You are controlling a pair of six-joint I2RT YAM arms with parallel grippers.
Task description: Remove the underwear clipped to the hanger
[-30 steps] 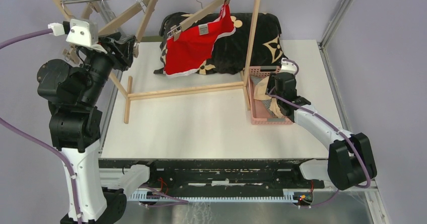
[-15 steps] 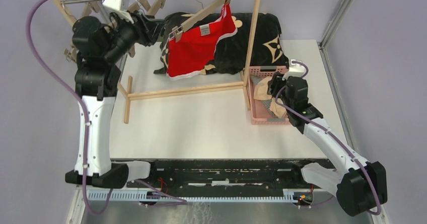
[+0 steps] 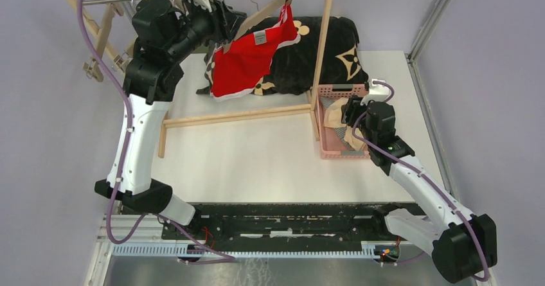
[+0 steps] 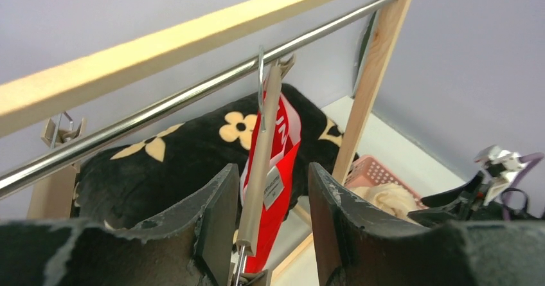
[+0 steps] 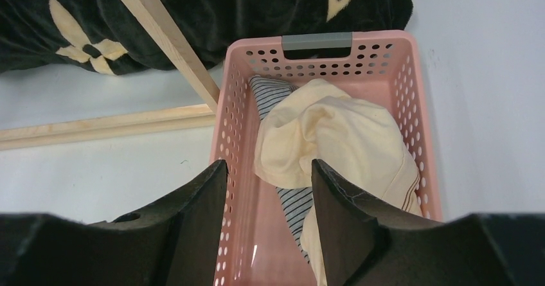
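To remove the underwear, my left gripper will next take hold of the hanger's bar at its near end, leaving the far clip free.
The red underwear [image 3: 247, 61] with white trim hangs clipped to a tilted wooden hanger [image 3: 260, 15] on the metal rail. My left gripper [image 3: 225, 27] is raised at the hanger's lower left end and is open. In the left wrist view the hanger [image 4: 260, 164] and the red underwear [image 4: 286, 164] stand between my open fingers, with the left gripper [image 4: 273, 168] not touching them. My right gripper [image 3: 350, 116] is open and empty above the pink basket [image 3: 329, 92]. In the right wrist view the right gripper [image 5: 268, 165] hovers over the beige underwear [image 5: 334, 132] and the striped underwear [image 5: 299, 202] lying in the basket [image 5: 225, 125].
A big black cushion with tan flowers [image 3: 328, 48] lies behind the wooden rack [image 3: 238, 116]. The rack's right post [image 3: 323, 48] stands next to the basket. Empty hangers [image 3: 96, 48] hang at the rail's left end. A wall frame [image 3: 430, 16] runs along the right.
My left arm has swung to the right and toward the back, from the rack's left side to the hanger's lower clip. My right gripper has drawn back a little over the basket.
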